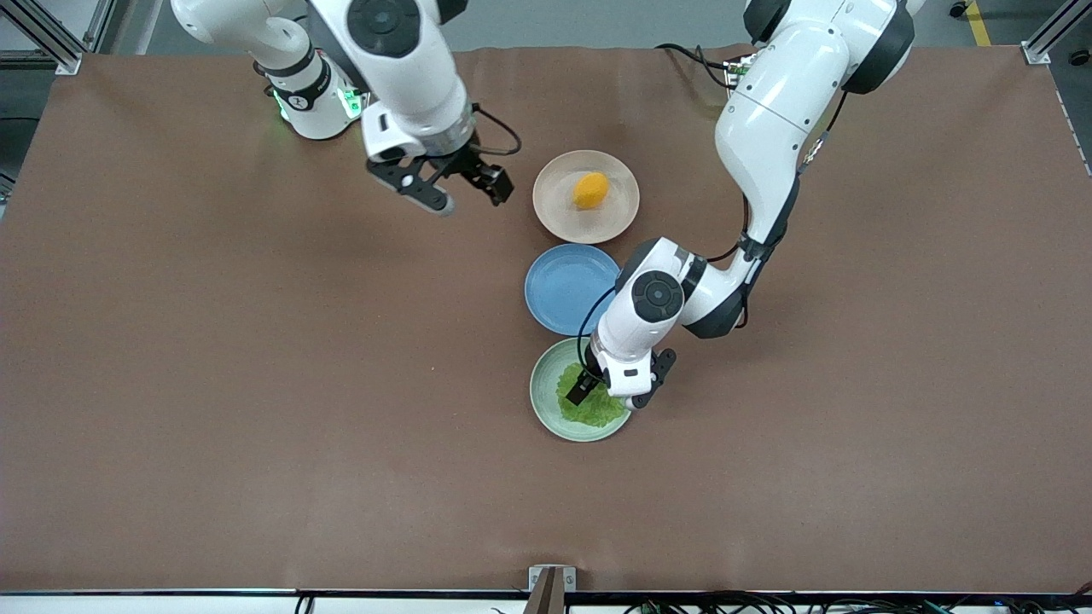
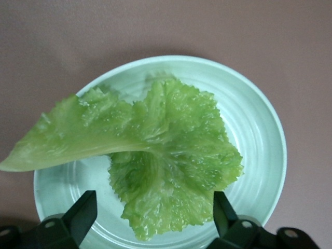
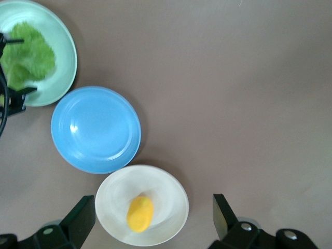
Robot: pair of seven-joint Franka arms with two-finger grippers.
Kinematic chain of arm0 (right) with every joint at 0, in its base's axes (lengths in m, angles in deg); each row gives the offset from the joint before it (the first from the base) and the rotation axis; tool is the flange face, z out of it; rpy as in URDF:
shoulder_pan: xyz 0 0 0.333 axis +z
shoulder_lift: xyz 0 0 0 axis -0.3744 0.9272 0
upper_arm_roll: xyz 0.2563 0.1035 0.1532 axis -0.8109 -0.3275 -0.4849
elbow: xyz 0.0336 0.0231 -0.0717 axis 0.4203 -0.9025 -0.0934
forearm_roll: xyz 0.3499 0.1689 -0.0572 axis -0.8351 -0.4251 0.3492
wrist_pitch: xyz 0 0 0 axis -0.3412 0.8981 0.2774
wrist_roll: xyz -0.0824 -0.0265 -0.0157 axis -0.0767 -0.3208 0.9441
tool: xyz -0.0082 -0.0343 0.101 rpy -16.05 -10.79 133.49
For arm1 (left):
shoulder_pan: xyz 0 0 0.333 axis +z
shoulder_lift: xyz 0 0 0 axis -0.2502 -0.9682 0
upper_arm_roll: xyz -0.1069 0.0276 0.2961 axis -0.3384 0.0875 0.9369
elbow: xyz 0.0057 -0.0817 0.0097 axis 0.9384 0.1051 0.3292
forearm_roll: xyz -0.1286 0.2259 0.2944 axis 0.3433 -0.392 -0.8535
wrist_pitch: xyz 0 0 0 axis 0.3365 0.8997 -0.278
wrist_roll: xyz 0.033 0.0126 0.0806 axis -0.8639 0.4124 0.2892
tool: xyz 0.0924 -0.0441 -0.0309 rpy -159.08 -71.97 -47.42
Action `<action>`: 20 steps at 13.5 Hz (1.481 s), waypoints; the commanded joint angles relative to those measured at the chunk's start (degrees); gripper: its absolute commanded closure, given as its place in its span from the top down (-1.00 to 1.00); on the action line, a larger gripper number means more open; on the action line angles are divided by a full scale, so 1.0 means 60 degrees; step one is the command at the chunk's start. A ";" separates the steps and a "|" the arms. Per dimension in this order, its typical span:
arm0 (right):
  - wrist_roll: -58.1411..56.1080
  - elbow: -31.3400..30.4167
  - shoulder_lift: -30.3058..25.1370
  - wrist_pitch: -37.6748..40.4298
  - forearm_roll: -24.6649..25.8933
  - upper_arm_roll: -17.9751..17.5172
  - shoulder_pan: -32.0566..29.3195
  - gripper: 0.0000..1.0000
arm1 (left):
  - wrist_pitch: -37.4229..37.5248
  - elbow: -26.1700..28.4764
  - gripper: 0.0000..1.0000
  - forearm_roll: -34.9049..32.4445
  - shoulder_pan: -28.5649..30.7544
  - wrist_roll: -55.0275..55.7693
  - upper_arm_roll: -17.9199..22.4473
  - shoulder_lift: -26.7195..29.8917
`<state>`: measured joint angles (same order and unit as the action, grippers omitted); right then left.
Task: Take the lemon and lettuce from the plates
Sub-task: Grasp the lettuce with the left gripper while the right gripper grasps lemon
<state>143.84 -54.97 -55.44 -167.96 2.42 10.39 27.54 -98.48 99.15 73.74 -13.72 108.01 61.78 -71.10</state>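
My left gripper closes on the lettuce now, since its fingers straddle the lettuce's lower edge (image 2: 155,223) low over the mint plate (image 2: 257,161).
The lemon (image 1: 590,189) lies on the beige plate (image 1: 554,209), farthest from the front camera of the row of plates. It also shows in the right wrist view (image 3: 140,213). The lettuce (image 1: 597,411) lies flat on the mint green plate (image 1: 546,401), nearest the front camera. My left gripper (image 1: 612,391) is open and low over the lettuce (image 2: 171,155), its fingers astride the leaf's edge over the plate (image 2: 254,124). My right gripper (image 1: 461,192) is open and empty, up in the air over bare table beside the beige plate (image 3: 166,187), toward the right arm's end.
A blue plate (image 1: 570,288) lies empty between the two other plates, also in the right wrist view (image 3: 96,129). The brown table (image 1: 256,384) stretches wide on both ends. The left arm's wrist hangs over the blue plate's edge.
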 commanded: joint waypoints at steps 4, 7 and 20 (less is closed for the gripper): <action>0.2536 -0.0751 0.1357 -0.2511 0.0063 0.0154 0.2142 1.00 | -0.0082 -0.0181 0.31 0.0065 -0.0132 -0.0065 0.0078 -0.0189; 0.3212 -0.0737 0.2354 -0.3334 0.0078 0.0169 0.2803 1.00 | -0.0038 -0.0166 -0.30 0.0051 -0.0132 -0.0065 0.0078 -0.0159; 0.3929 -0.0138 0.4318 -0.4830 0.0181 0.0213 0.3435 1.00 | 0.1279 -0.0123 -1.00 0.0212 0.0131 -0.0108 0.0020 0.1711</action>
<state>164.87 -58.66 -32.18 -196.84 2.59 10.72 47.06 -93.99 97.00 73.74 -13.58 108.01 61.81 -66.78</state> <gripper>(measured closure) 0.000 0.943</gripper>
